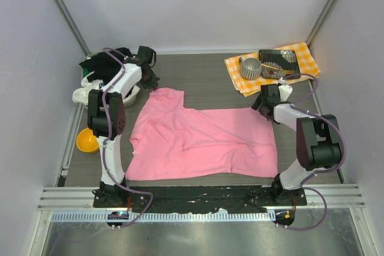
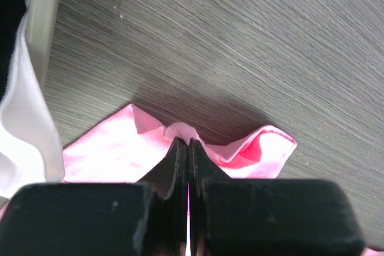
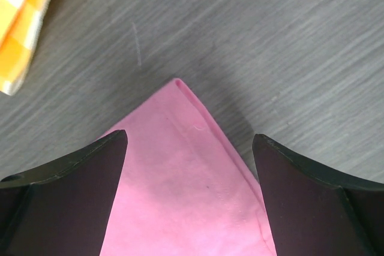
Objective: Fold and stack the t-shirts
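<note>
The right gripper next needs to grab the flat far corner (image 1: 261, 113) to match the left gripper's corner, so that the pink t-shirt (image 1: 204, 139) gets folded evenly.
A bright pink t-shirt (image 1: 204, 139) lies spread out on the dark wood-grain table (image 1: 204, 76). My left gripper (image 1: 153, 83) is at its far left corner, shut on a small bunched fold of the pink cloth (image 2: 183, 131); the fabric (image 2: 120, 154) puckers to both sides of the closed fingertips (image 2: 188, 143). My right gripper (image 1: 263, 105) hovers over the far right corner, open. In the right wrist view that pink corner (image 3: 186, 172) lies flat between the wide-apart fingers (image 3: 90, 172), untouched. Black and white shirts (image 1: 96, 70) are heaped at the far left.
An orange-and-yellow checked cloth (image 1: 273, 70) at the far right holds a ribbed cup (image 1: 251, 68) and a dark patterned case (image 1: 278, 59); its edge (image 3: 21, 16) shows near the right gripper. An orange bowl (image 1: 87, 141) sits at the left edge. White cloth (image 2: 21, 124) hangs beside the left gripper.
</note>
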